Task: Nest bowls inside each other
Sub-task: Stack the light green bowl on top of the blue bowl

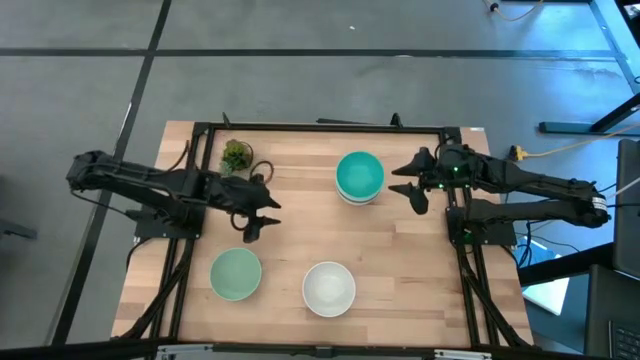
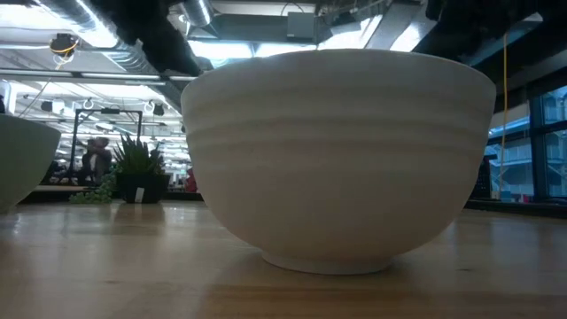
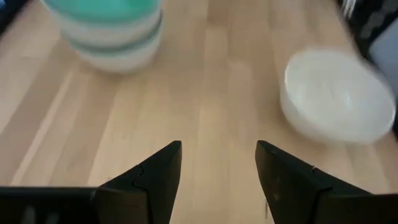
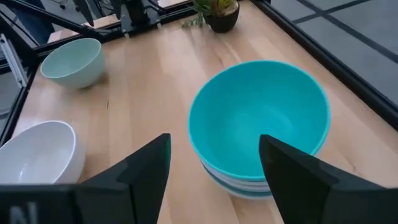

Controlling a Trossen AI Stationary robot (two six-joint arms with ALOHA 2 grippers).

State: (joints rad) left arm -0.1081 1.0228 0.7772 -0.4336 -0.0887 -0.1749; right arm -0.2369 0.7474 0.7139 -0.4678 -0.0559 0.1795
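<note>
Next, the left gripper grabs the pale mint bowl by its rim (image 1: 237,249). Then the pale mint bowl goes inside the teal bowl (image 1: 359,174).
A stack of nested bowls with the teal bowl (image 1: 359,174) on top stands at the table's far middle; the right wrist view shows the teal bowl (image 4: 261,121) resting inside white and dark-banded ones. A pale mint bowl (image 1: 235,273) and a white bowl (image 1: 329,287) stand apart near the near edge; the white bowl (image 2: 341,151) fills the low view. My left gripper (image 1: 262,215) is open, left of centre, above the table beyond the mint bowl. My right gripper (image 1: 413,190) is open, just right of the stack.
A small potted plant (image 1: 236,155) stands at the far left corner of the table. A black frame (image 1: 320,128) runs along the table's far edge and sides. Bare wood lies between the stack and the two single bowls.
</note>
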